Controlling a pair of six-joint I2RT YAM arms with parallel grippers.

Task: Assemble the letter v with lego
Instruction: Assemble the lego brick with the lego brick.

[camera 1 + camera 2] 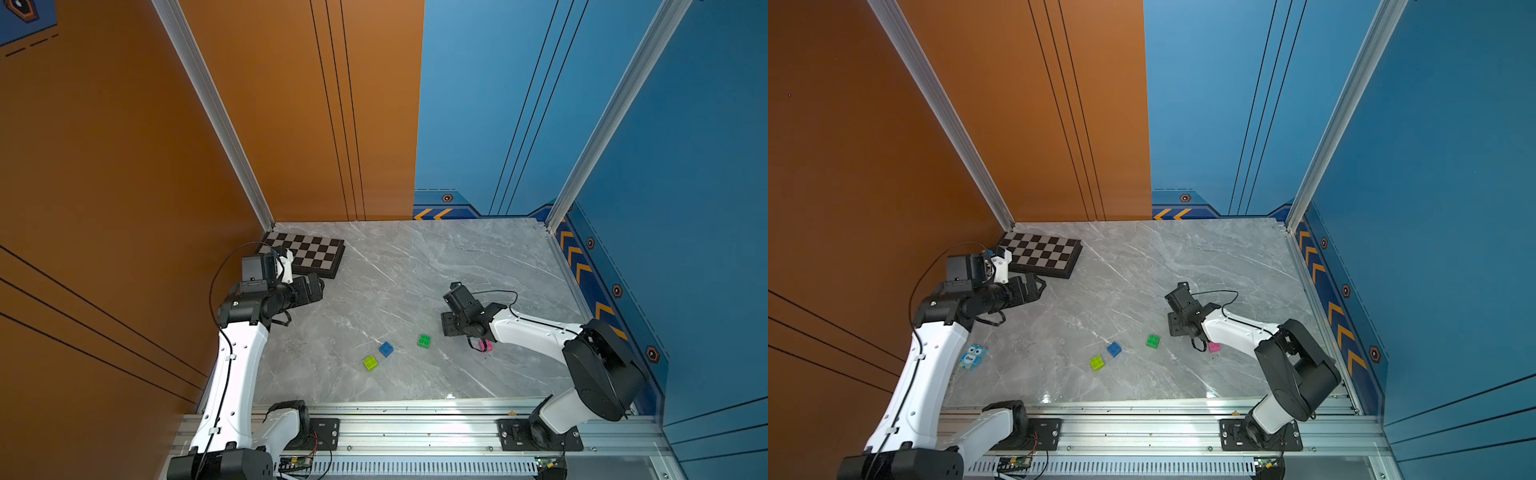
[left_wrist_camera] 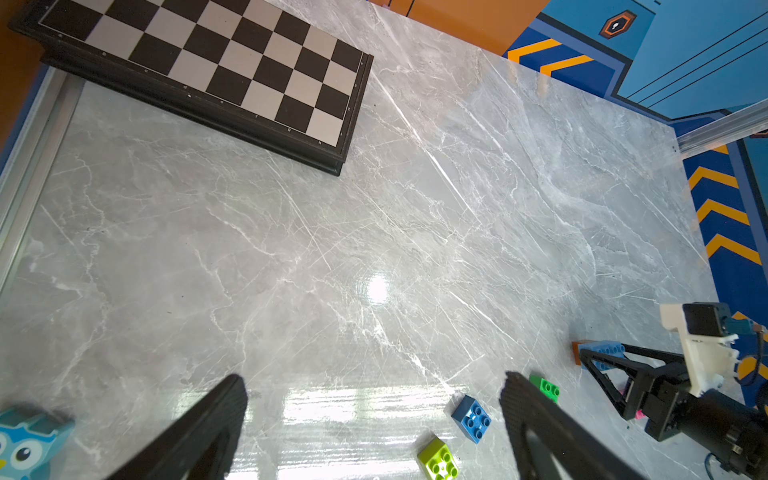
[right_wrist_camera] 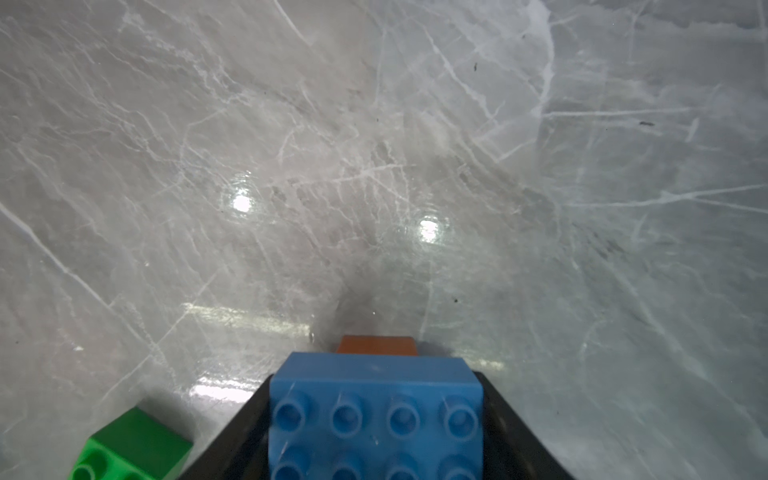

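Note:
I need to keep holding the bricks with my right gripper and should first move them about 10 cm across to the left, about 3 cm of that outward, to the bare spot beyond the green brick (image 1: 424,341) before I let go. The bricks are hanging low over the table and would drop short.
My right gripper (image 3: 374,376) is shut on a light-blue brick (image 3: 376,415), whose studs face the wrist camera. An orange brick (image 3: 376,345) is stuck to its far side, close over the table. The left wrist view shows the same pair (image 2: 604,349) low at the table. Both top views hide it under the right gripper's body (image 1: 457,320). A lime brick (image 1: 370,362), a dark blue brick (image 1: 386,349) and a green brick (image 1: 424,341) lie loose near the front. A pink brick (image 1: 485,345) lies beside the right wrist. My left gripper (image 2: 374,395) hangs open and empty, high at the left.
A chessboard (image 1: 305,253) lies in the far left corner, just beyond the left wrist. A blue owl toy (image 1: 972,356) lies beside the left arm. An aluminium rail (image 1: 415,428) runs along the front edge, and walls close the other sides.

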